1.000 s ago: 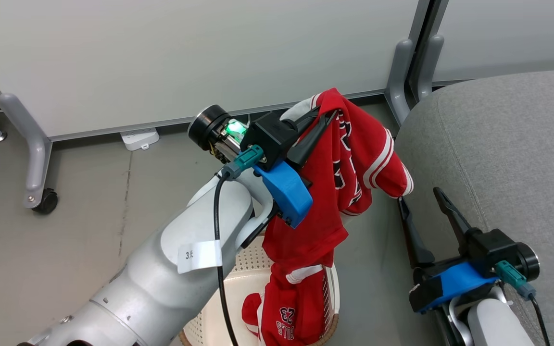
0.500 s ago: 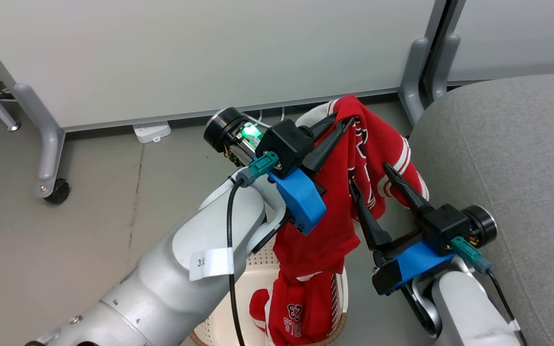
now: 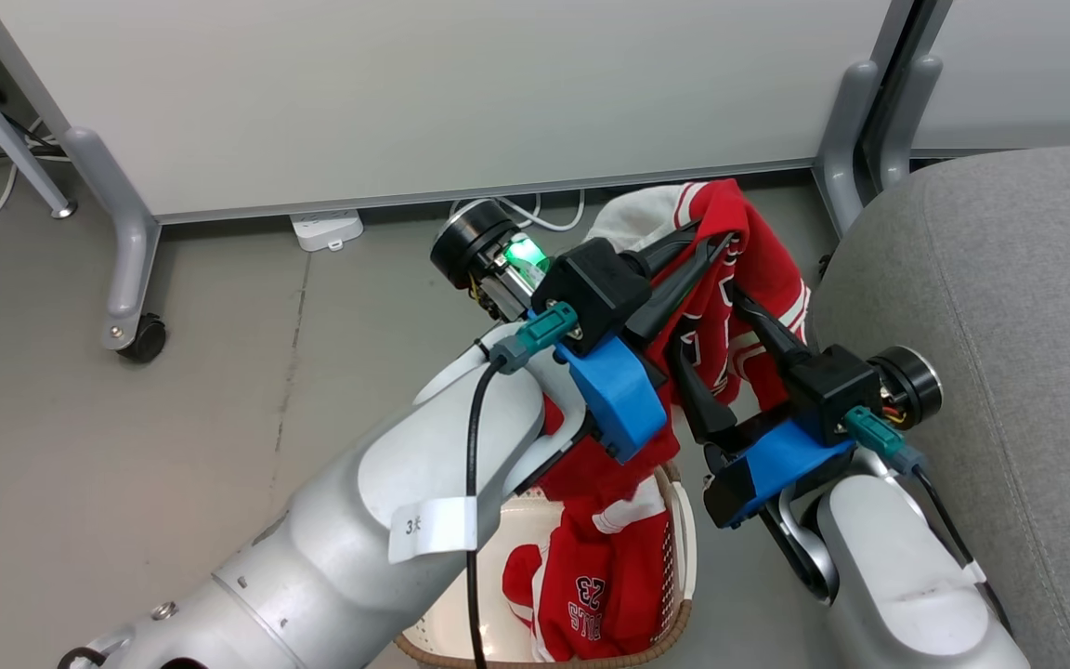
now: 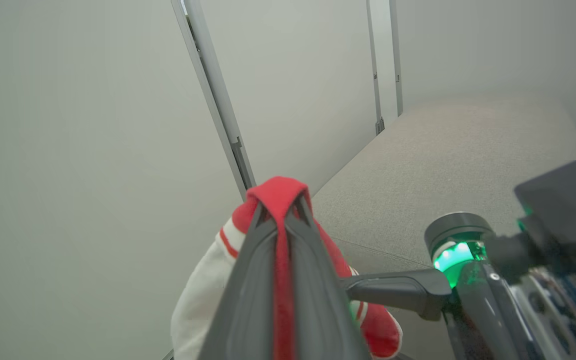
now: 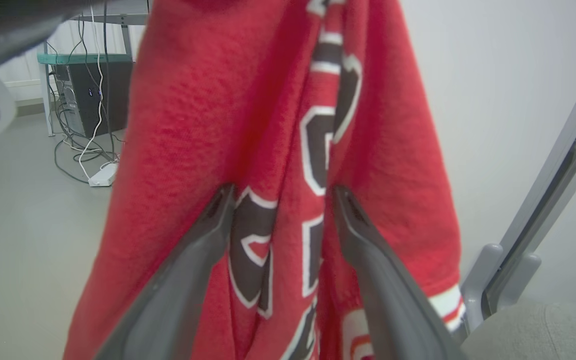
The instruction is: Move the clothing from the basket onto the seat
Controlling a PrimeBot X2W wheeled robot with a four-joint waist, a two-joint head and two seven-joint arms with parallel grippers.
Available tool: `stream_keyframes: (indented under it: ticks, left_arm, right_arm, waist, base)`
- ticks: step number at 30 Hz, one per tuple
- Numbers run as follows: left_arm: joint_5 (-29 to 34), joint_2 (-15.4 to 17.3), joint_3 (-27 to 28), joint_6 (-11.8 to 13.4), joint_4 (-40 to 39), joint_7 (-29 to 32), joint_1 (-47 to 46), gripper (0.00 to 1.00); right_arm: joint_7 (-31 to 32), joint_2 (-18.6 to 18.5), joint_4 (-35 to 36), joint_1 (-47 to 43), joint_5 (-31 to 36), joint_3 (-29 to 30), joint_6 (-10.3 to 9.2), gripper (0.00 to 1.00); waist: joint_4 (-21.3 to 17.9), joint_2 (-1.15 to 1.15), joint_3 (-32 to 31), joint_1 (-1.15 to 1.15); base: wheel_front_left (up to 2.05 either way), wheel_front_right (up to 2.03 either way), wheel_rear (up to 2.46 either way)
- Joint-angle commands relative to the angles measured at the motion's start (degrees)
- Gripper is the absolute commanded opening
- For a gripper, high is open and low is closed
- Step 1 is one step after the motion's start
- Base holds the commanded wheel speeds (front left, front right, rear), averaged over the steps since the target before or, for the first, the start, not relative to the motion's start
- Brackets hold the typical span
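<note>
I should grab the red garment by its lettered part (image 3: 698, 346) with my right gripper next, to carry it from the basket onto the seat (image 3: 1009, 307).
My left gripper (image 3: 719, 243) is shut on the top fold of a red garment (image 3: 767, 265) with white trim, which hangs high above the basket (image 3: 681, 557). In the left wrist view the left gripper (image 4: 278, 200) pinches that red cloth (image 4: 277, 187). My right gripper (image 3: 707, 323) stands open with its fingers on either side of the hanging garment's lettered part; in the right wrist view the cloth (image 5: 268, 100) lies against the right gripper (image 5: 283, 194). A second red garment (image 3: 591, 595), printed 23, lies in the basket. The grey seat (image 3: 1009, 307) is at the right.
White partition panels on grey legs with a caster (image 3: 140, 339) stand behind. A power strip (image 3: 323, 228) and cables lie on the floor by them. A computer tower (image 5: 93, 90) with cables stands further off. The seat's top (image 4: 443, 160) is bare.
The head camera has shifted. My right gripper moved left from beside the seat to the hanging garment, still open. The left gripper keeps its hold on the garment.
</note>
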State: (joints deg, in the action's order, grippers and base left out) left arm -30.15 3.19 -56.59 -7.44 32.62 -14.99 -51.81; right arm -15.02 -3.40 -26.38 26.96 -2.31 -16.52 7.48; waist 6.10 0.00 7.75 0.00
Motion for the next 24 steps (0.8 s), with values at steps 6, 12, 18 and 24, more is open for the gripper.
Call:
stream_keyframes:
  ticks: [6, 12, 18, 24]
  left_arm:
    - [0.0, -0.3, -0.7, -0.1, -1.3, -0.3, -1.2, 0.0]
    - [0.0, -0.3, -0.7, -0.1, -1.5, -0.3, -1.2, 0.0]
    - [0.1, -0.3, -0.7, -0.1, -1.1, -0.3, -1.1, 0.0]
    - [0.4, -0.3, -0.5, -0.1, -1.0, -0.3, -1.2, 0.0]
  right_arm:
    - [-0.2, 0.0, -1.8, 2.6, -0.7, -0.2, 0.03, 0.21]
    - [-0.2, 0.2, -2.2, 3.0, -1.2, -0.7, 0.03, 0.0]
    - [-0.2, 0.2, -2.3, 2.3, -1.4, -0.8, 0.03, 0.0]
    - [-0.2, 0.2, -2.4, 2.2, -1.4, -0.8, 0.03, 0.0]
  waist:
    - [0.4, 0.0, 0.2, 0.0]
    - [0.3, 0.0, 0.1, 0.0]
    - [0.2, 0.0, 0.0, 0.0]
    - [0.1, 0.0, -0.1, 0.0]
  base:
    - [0.0, 0.0, 0.0]
    - [0.0, 0.0, 0.0]
    - [0.0, 0.0, 0.0]
    - [0.0, 0.0, 0.0]
